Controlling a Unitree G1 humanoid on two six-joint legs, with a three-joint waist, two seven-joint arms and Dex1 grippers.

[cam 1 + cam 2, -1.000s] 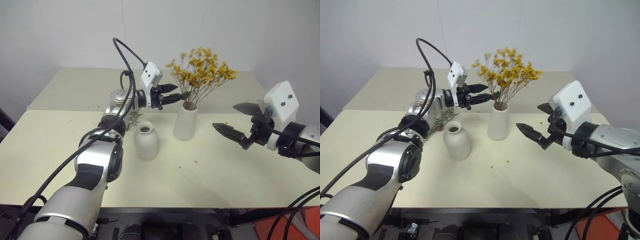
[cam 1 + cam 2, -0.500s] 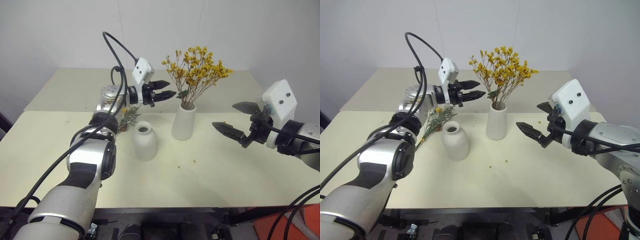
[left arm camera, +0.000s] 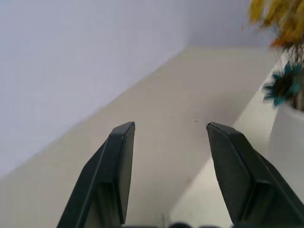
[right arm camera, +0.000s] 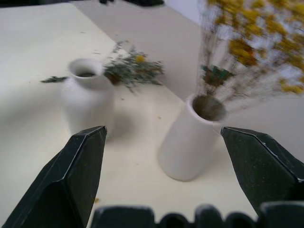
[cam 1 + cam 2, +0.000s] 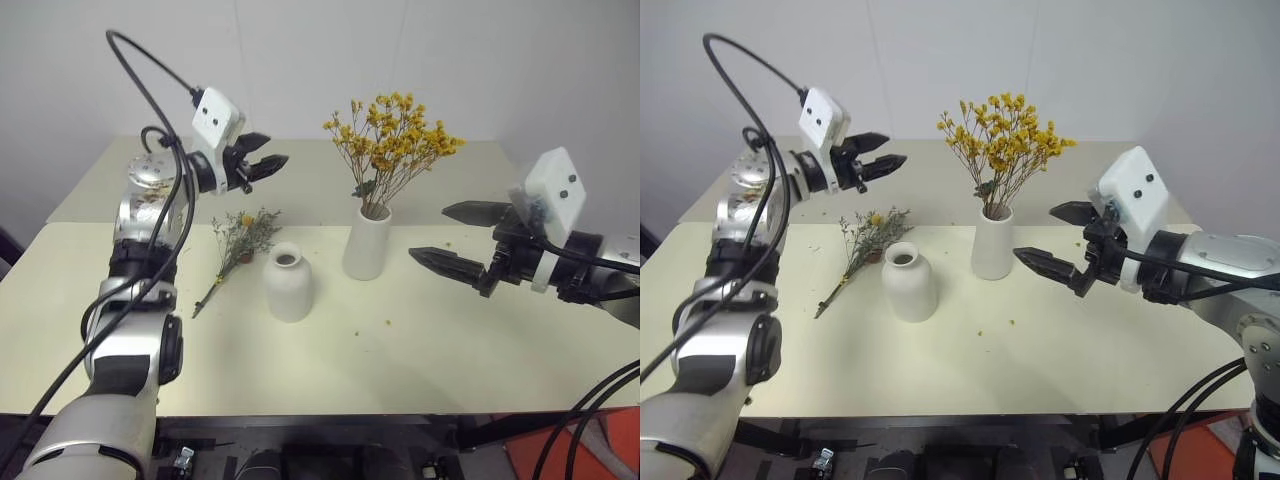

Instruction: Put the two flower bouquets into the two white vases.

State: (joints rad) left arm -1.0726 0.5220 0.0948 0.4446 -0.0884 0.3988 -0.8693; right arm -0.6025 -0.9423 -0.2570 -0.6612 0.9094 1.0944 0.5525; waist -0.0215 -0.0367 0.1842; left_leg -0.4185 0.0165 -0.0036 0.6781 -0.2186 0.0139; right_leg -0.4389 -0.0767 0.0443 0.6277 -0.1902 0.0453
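Note:
The flower sprigs are thin and delicate and fan out at the head. My left gripper will grab the grey-green bouquet (image 5: pixel 238 240) by its narrow gathered stems next.
The yellow-orange bouquet (image 5: pixel 395 135) stands in the taller white vase (image 5: pixel 367 245) at the table's middle back. To its left, the shorter rounded vase (image 5: pixel 288 284) has nothing in it. The grey-green bouquet (image 5: pixel 238 240) lies flat on the table, left of and behind the short vase, with its stems pointing toward the front left. My left gripper (image 5: pixel 271 152) hovers open and empty, high above that bouquet, pointing right. My right gripper (image 5: pixel 430 232) is open and empty just right of the tall vase, apart from it. The right wrist view shows both vases (image 4: pixel 187 142) (image 4: pixel 88 99) ahead of that gripper.
A second cream table (image 5: pixel 160 170) adjoins the work table (image 5: pixel 400 360) at the back, against a white wall. Small flower crumbs (image 5: pixel 386 322) lie in front of the tall vase. A black cable (image 5: pixel 150 70) loops above my left arm.
My left gripper has pulled away from the tall vase, leftward and upward, still open; the grey-green bouquet behind it now shows on the table. My right gripper has edged left toward the tall vase.

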